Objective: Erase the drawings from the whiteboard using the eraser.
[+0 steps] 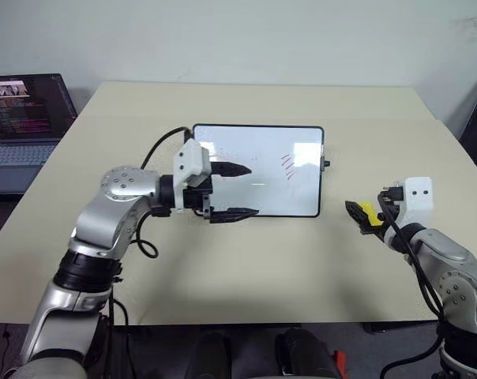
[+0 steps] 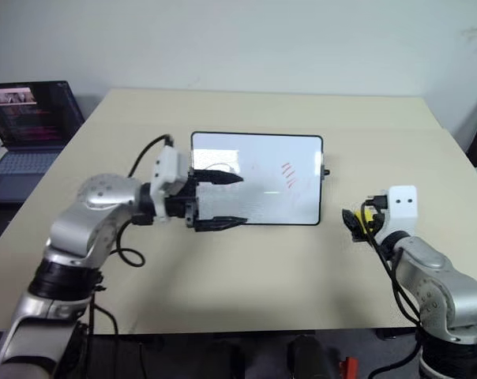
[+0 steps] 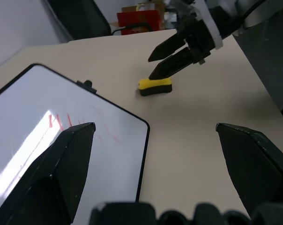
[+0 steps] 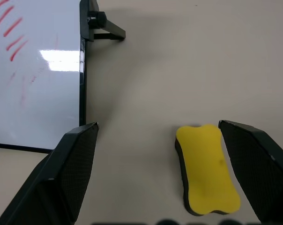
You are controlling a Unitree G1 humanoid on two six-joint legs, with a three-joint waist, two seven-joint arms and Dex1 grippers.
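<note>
My right gripper should lower its fingers first. They are above the yellow eraser (image 1: pixel 369 213) and would miss it if they closed now.
The whiteboard (image 1: pixel 302 148) stands propped up at the middle of the table, with the drawings (image 1: pixel 288 166) as a few red strokes on its right half. My left gripper (image 1: pixel 242 191) hovers open over the board's left part, pointing towards the strokes. The eraser (image 4: pixel 204 168), a yellow block with a dark base, lies on the table to the right of the board (image 4: pixel 38 70). My right gripper (image 4: pixel 158 124) stands open just over the eraser, which rests between the fingers, closer to one of them and not gripped. The left wrist view has both the eraser (image 3: pixel 155 86) and the right gripper (image 3: pixel 152 68).
An open laptop (image 1: pixel 25 118) stands beyond the table's far left corner. A small black knob (image 4: pixel 97 19) sticks out of the board's right side. Bare tabletop (image 1: pixel 246 268) runs between the board and the near edge.
</note>
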